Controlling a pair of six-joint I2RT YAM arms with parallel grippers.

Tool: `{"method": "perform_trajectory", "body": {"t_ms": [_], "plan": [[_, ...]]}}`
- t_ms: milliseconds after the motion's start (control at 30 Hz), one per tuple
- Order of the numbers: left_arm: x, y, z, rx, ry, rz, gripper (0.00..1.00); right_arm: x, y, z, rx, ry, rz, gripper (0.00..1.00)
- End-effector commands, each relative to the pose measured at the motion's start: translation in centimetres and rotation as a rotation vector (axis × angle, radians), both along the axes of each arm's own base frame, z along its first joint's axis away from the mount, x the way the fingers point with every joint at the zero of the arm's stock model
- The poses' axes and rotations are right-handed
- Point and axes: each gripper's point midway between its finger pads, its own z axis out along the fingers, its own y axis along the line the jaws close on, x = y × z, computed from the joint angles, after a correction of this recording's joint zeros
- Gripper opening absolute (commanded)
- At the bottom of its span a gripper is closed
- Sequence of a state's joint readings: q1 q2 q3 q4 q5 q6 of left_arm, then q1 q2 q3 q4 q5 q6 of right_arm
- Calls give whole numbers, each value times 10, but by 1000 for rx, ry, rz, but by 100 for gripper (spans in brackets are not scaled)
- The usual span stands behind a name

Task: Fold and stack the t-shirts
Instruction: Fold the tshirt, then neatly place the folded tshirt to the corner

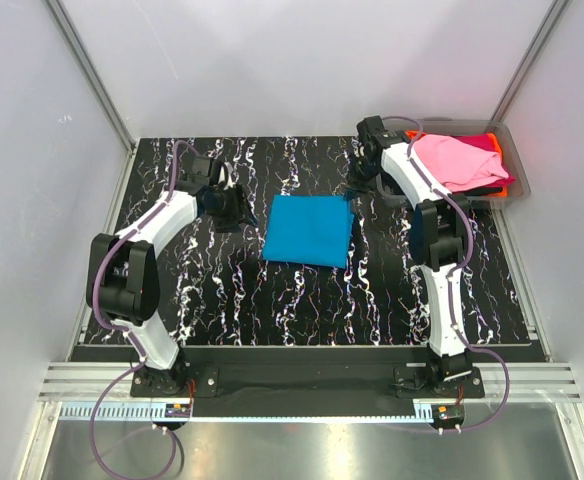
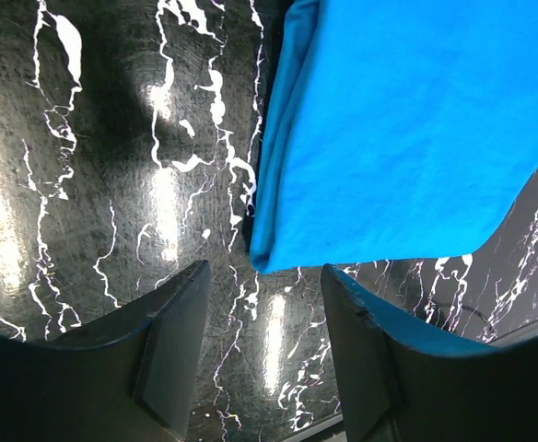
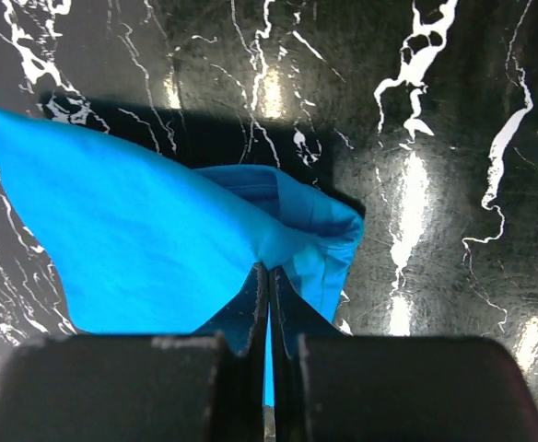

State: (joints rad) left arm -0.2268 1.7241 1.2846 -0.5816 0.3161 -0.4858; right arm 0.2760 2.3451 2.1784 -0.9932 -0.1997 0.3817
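Observation:
My left gripper should next pinch the far corner of the folded turquoise-blue t-shirt on that gripper's side. I will then drag the t-shirt, still folded, to the far left corner of the table.
A turquoise-blue t-shirt point(image 1: 307, 230) lies folded into a rectangle in the middle of the black marbled table. My right gripper point(image 1: 355, 190) is at its far right corner, and in the right wrist view the gripper point(image 3: 269, 269) is shut on a pinch of the blue cloth point(image 3: 149, 249), which rises in a peak to the jaws. My left gripper point(image 1: 237, 210) stands open just off the shirt's left edge. Its fingers point(image 2: 172, 341) straddle bare table, with the shirt's corner point(image 2: 274, 253) just ahead of them. A pink t-shirt point(image 1: 452, 160) lies on top of a heap in the bin.
The clear grey bin point(image 1: 520, 170) stands at the back right, partly off the table mat, holding orange point(image 1: 502, 190) and magenta point(image 1: 484, 142) cloth under the pink. White walls close in the left, back and right sides.

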Motion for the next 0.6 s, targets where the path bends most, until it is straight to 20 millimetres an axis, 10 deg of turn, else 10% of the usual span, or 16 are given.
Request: {"method": "perform_trajectory", "body": {"t_ms": [0,300,567], "plan": [[8,-7,10,-34,-38,-35,57,-4,-8,9,-42,-17,3,0],[80,-16,17,8,-189,-98,69,-9,-17,24,-89,-37,49,54],[127,-53,-10,-78,-260,-162,70,-65,-19,90,-20,-81,61,61]]}}
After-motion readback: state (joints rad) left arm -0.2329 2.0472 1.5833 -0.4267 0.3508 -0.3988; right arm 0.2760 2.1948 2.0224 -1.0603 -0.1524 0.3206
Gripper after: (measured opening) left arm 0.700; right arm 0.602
